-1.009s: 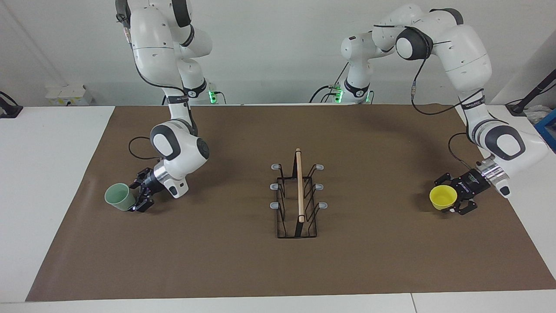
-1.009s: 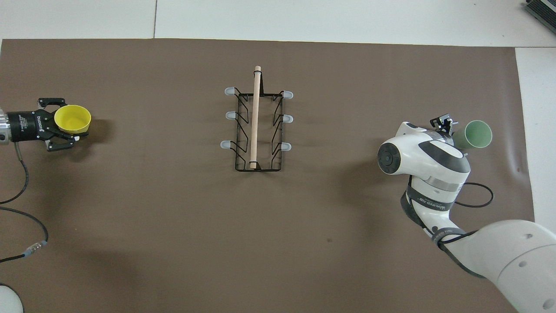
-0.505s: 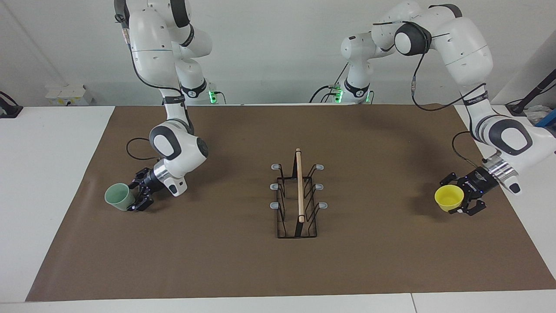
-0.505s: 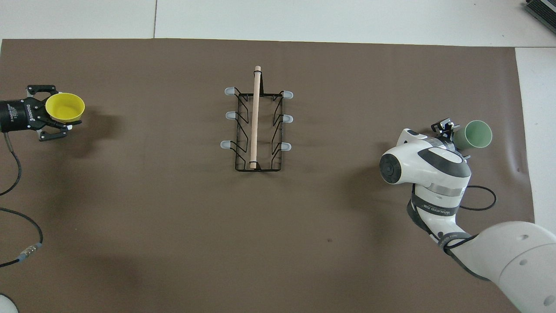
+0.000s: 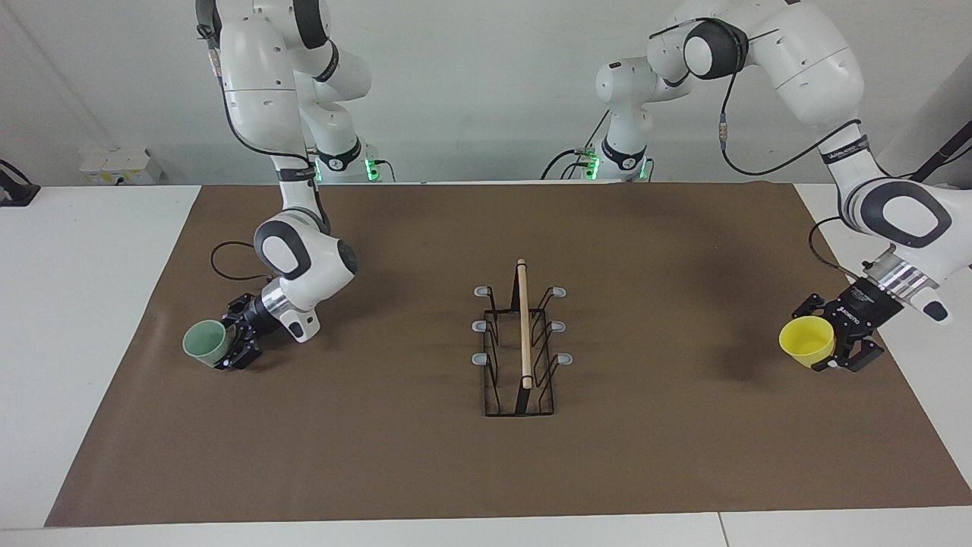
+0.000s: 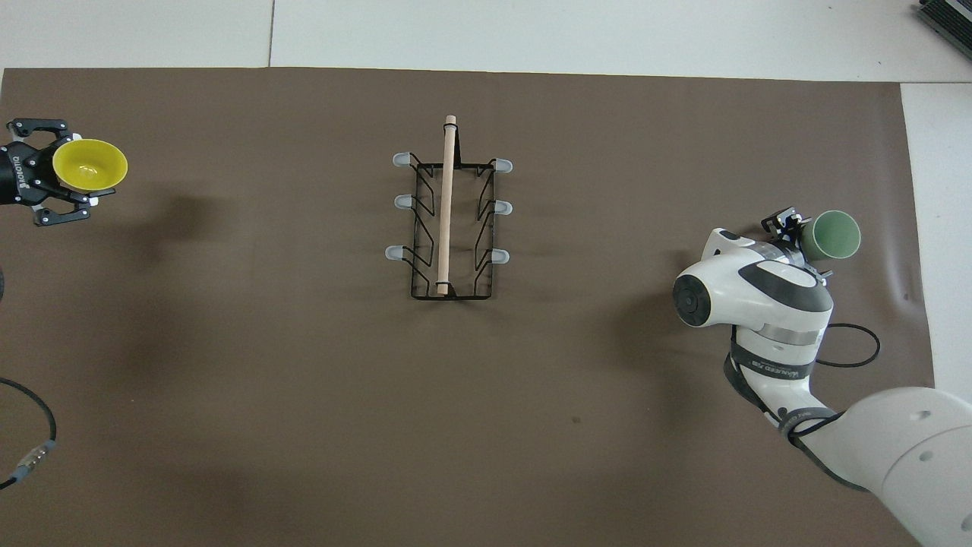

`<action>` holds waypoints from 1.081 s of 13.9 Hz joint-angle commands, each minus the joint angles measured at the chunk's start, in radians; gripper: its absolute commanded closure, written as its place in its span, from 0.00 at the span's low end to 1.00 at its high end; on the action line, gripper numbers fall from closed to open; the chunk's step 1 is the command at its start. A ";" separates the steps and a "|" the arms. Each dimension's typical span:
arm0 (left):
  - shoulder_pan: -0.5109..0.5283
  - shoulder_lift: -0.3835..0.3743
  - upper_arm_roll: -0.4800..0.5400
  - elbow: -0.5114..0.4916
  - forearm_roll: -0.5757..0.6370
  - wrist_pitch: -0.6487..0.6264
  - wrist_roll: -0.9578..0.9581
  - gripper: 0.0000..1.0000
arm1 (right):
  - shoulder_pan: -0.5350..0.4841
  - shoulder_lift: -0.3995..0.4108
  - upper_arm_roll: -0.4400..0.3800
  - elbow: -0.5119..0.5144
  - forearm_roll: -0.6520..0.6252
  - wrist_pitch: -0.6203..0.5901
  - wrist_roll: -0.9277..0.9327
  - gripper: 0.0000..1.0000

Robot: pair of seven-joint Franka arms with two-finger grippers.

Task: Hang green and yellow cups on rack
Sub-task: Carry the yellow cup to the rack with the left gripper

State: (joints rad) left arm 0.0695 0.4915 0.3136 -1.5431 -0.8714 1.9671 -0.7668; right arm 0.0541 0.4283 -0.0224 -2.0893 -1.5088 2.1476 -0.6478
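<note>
My right gripper should close, as its fingers reach either side of the cup's bottom. Closing now would catch the green cup.
The black wire rack (image 5: 523,327) (image 6: 446,205) with its wooden rod stands mid-mat, and all of its grey-capped prongs are bare. My left gripper (image 5: 828,342) (image 6: 57,171) is shut on the yellow cup (image 5: 805,336) (image 6: 89,163), holding it by the base in the air over the mat's edge at the left arm's end. The green cup (image 5: 203,342) (image 6: 835,235) stands upright on the mat at the right arm's end. My right gripper (image 5: 230,343) (image 6: 797,232) is low at the cup's base, open, with a finger on either side.
A brown mat (image 5: 645,456) covers most of the white table (image 5: 76,304). A black cable (image 6: 854,348) loops beside the right arm's wrist. A small white box (image 5: 121,165) sits at the table's edge by the wall.
My left gripper has lifted the yellow cup and carried it outward toward the left arm's end of the mat. The right gripper has slid in closer around the green cup's base. The cup stayed put.
</note>
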 commanded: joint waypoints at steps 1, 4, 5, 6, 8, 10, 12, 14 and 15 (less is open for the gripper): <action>-0.027 -0.085 -0.034 -0.029 0.177 0.029 -0.015 1.00 | -0.030 -0.022 0.007 -0.028 -0.054 0.034 0.034 0.00; -0.025 -0.151 -0.099 -0.032 0.333 0.027 0.011 1.00 | -0.033 -0.022 0.007 -0.029 -0.060 0.037 0.037 0.00; -0.027 -0.162 -0.119 -0.032 0.366 0.027 0.011 1.00 | -0.034 -0.022 0.007 -0.029 -0.068 0.037 0.037 0.00; -0.027 -0.181 -0.143 -0.032 0.414 0.027 0.011 1.00 | -0.037 -0.022 0.007 -0.032 -0.070 0.046 0.037 0.00; -0.025 -0.226 -0.200 -0.040 0.501 0.024 0.021 1.00 | -0.036 -0.022 0.007 -0.032 -0.071 0.046 0.037 0.24; -0.020 -0.257 -0.275 -0.038 0.584 0.026 0.062 1.00 | -0.036 -0.022 0.007 -0.032 -0.071 0.048 0.037 0.40; -0.019 -0.286 -0.341 -0.043 0.650 0.018 0.069 1.00 | -0.036 -0.022 0.007 -0.032 -0.071 0.046 0.037 0.59; -0.019 -0.297 -0.411 -0.046 0.727 0.025 0.069 1.00 | -0.036 -0.022 0.007 -0.032 -0.071 0.046 0.037 0.61; -0.019 -0.304 -0.442 -0.049 0.767 0.027 0.066 1.00 | -0.033 -0.022 0.007 -0.031 -0.071 0.043 0.036 0.61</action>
State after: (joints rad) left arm 0.0463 0.2227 -0.0841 -1.5509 -0.1721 1.9721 -0.7226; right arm 0.0349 0.4266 -0.0222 -2.0952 -1.5339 2.1720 -0.6401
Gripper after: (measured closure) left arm 0.348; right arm 0.326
